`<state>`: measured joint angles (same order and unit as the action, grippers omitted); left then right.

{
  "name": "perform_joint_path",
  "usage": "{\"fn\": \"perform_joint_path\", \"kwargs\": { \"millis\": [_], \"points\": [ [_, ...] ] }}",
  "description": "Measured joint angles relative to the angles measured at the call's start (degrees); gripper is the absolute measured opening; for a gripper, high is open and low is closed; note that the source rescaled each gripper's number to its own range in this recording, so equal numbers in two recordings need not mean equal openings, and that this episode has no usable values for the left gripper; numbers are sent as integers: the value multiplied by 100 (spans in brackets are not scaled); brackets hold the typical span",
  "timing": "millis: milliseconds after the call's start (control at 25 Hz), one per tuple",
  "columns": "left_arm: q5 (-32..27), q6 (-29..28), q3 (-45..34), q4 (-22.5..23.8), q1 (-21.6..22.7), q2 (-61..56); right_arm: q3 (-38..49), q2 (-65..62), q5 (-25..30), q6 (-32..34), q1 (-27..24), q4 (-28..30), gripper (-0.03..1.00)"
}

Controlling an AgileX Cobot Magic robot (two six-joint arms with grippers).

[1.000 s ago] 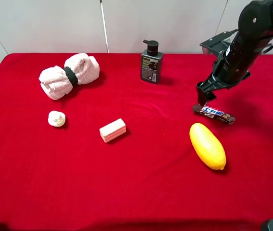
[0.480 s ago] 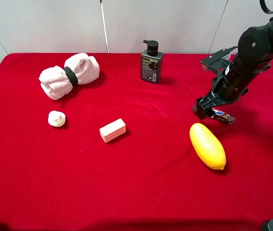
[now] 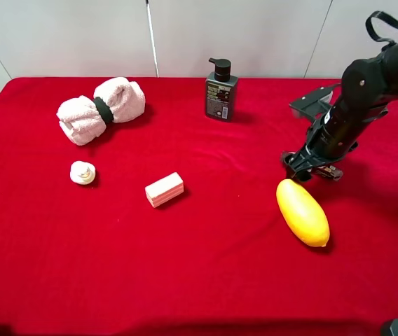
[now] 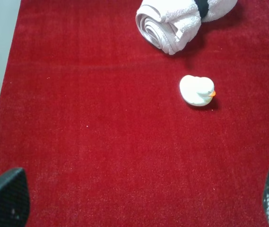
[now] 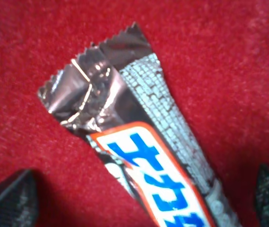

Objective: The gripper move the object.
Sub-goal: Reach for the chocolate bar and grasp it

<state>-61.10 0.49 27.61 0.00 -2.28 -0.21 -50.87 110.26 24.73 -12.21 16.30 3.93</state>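
The candy bar still has to be moved. My right gripper should next grab it by its labeled middle point(image 5: 178, 204) and leave its crimped wrapper end point(image 5: 80, 90) free.
The candy bar point(image 5: 144, 156), in a dark brown wrapper with a white, blue and red label, lies flat on the red cloth. It fills the right wrist view, with one dark fingertip point(image 5: 9, 198) on each side of it. My right gripper point(image 5: 139, 201) is open and straddles the bar, low over the cloth. In the high view the right gripper point(image 3: 300, 165) covers most of the bar, and only its far end point(image 3: 333, 171) shows. My left gripper point(image 4: 139, 203) is open and empty above bare cloth.
A yellow oval fruit point(image 3: 302, 212) lies just in front of the right gripper. A pink block point(image 3: 165, 189) sits mid-table, with a dark pump bottle point(image 3: 221, 89) at the back. A rolled pink towel point(image 3: 101, 108) and a small white duck point(image 3: 82, 172) are on the left.
The right arm has come down over the candy bar, so the gripper now hides most of it. The bar and the other objects have not moved.
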Motion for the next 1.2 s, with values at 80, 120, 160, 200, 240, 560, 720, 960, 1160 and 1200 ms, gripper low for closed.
{"fn": "perform_joint_path", "kwargs": {
  "millis": [80,120,160,200,240,560,720,960,1160,1200],
  "points": [
    [0,0,0,0,0,0,0,7,0,0,0,-11,100],
    [0,0,0,0,0,0,0,7,0,0,0,-11,100],
    [0,0,0,0,0,0,0,7,0,0,0,-11,100],
    [0,0,0,0,0,0,0,7,0,0,0,-11,100],
    [0,0,0,0,0,0,0,7,0,0,0,-11,100],
    [0,0,0,0,0,0,0,-3,11,0,0,-28,100],
    [0,0,0,0,0,0,0,-27,11,0,0,-28,100],
    [0,0,0,0,0,0,0,-27,11,0,0,-28,100],
    [0,0,0,0,0,0,0,-27,11,0,0,-28,93],
    [0,0,0,0,0,0,0,-27,11,0,0,-28,88]
  ]
}}
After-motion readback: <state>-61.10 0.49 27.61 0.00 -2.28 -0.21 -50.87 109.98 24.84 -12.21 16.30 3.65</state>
